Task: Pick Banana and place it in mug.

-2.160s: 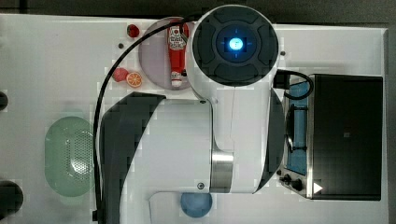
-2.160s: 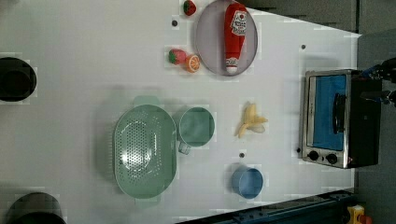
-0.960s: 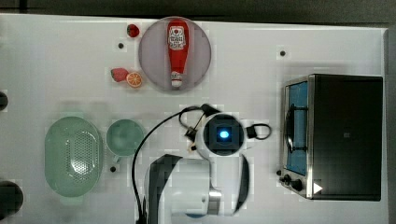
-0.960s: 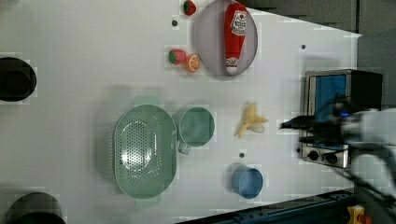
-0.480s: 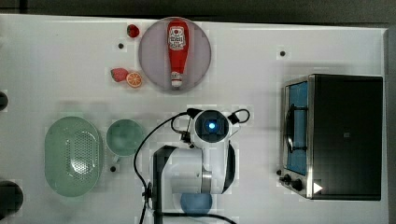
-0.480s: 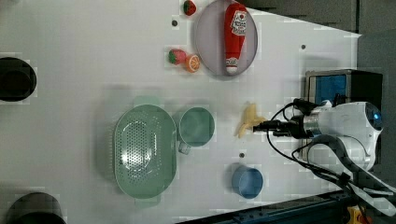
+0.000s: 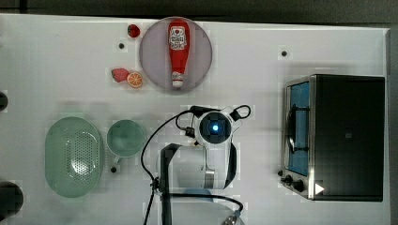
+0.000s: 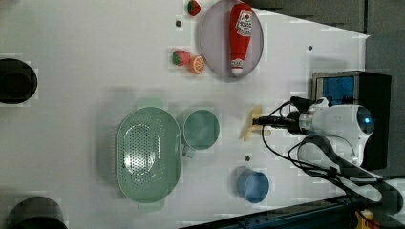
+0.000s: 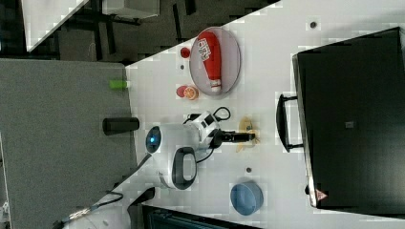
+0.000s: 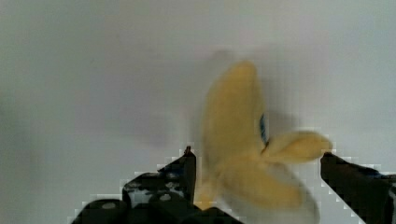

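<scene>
My gripper picks up the pale yellow banana by its middle point(image 8: 251, 123) next. Then it places the banana in the mug point(image 8: 200, 129).
The banana point(image 10: 243, 140), small, pale yellow and half-peeled, lies on the white table point(image 8: 95, 71) between the mug and the toaster oven. It is also seen in the left view point(image 8: 251, 128) and the right view point(image 9: 245, 125). My gripper point(image 10: 258, 157) is down over it, open, with one black finger on each side of the banana. Its dark fingers point(image 8: 267, 121) reach the banana from the left view's right. The pale mint-green mug point(image 7: 126, 137) stands empty to the top view's left of my wrist point(image 7: 215, 127), which covers the banana there.
A green perforated strainer point(image 7: 74, 156) sits beside the mug. A blue cup point(image 8: 253, 186) stands near the table's front edge. A toaster oven point(image 7: 335, 136) stands at the top view's right. A plate with a ketchup bottle point(image 7: 176, 54), strawberries and an orange slice point(image 7: 135, 79) lie further back.
The arm has swung in from the left view's right and come down over the banana. The fingers now straddle it and have begun to narrow slightly.
</scene>
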